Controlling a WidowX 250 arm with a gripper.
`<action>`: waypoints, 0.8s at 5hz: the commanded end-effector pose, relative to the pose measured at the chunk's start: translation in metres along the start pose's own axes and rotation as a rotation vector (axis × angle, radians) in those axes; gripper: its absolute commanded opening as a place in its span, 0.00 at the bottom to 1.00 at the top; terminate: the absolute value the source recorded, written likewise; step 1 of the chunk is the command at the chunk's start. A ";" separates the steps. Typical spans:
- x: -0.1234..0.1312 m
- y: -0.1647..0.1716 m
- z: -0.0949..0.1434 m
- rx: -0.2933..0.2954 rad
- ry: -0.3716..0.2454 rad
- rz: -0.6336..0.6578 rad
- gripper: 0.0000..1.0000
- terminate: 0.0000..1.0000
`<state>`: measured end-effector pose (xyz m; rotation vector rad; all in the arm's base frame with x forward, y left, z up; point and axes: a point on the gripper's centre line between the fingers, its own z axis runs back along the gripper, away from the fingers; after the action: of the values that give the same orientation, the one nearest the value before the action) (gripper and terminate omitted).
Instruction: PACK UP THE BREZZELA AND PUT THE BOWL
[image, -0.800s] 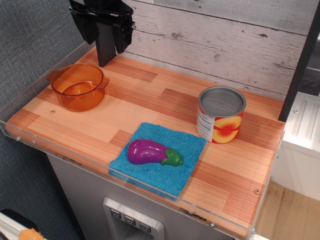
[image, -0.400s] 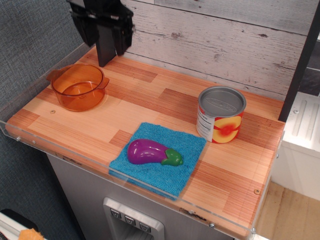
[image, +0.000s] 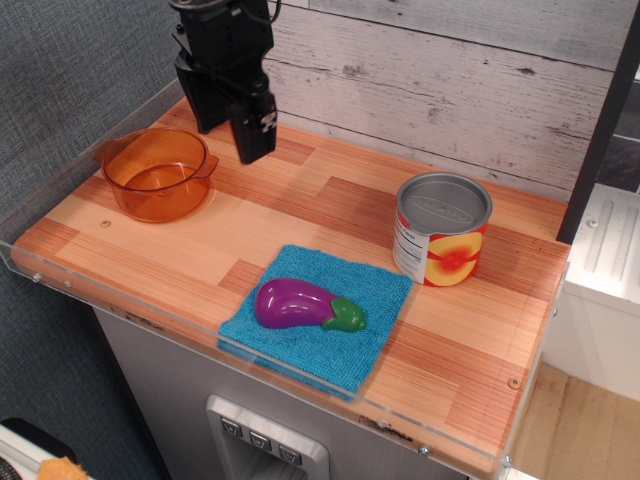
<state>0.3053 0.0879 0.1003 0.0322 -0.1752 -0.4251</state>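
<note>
The brezzela should go into the orange bowl (image: 158, 173), so my gripper will next grab it by its purple neck (image: 313, 308) beside the green cap.
The brezzela is a glossy purple toy eggplant (image: 296, 302) with a green stem cap, lying on its side on a blue towel (image: 375, 288) near the front edge. The translucent orange bowl (image: 158, 173) with two small side handles stands empty at the back left. My black gripper (image: 231, 124) hangs above the back of the table, just right of the bowl and far behind the eggplant. Its fingers (image: 254, 132) stand apart with nothing between them.
A tin can (image: 442, 229) with a grey lid and a peach label stands at the right. The wooden tabletop (image: 300, 205) has a clear acrylic rim at the front and left. A plank wall runs along the back.
My gripper has moved right and lower, and has turned, so that it now hangs beside the bowl. The eggplant, bowl, towel and can have not moved.
</note>
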 end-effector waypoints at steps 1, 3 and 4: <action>-0.020 -0.049 0.016 -0.091 0.046 -0.489 1.00 0.00; -0.036 -0.086 -0.004 -0.082 0.147 -0.740 1.00 0.00; -0.032 -0.095 -0.016 -0.100 0.139 -0.748 1.00 0.00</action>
<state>0.2427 0.0047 0.0645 0.0136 0.0186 -1.1610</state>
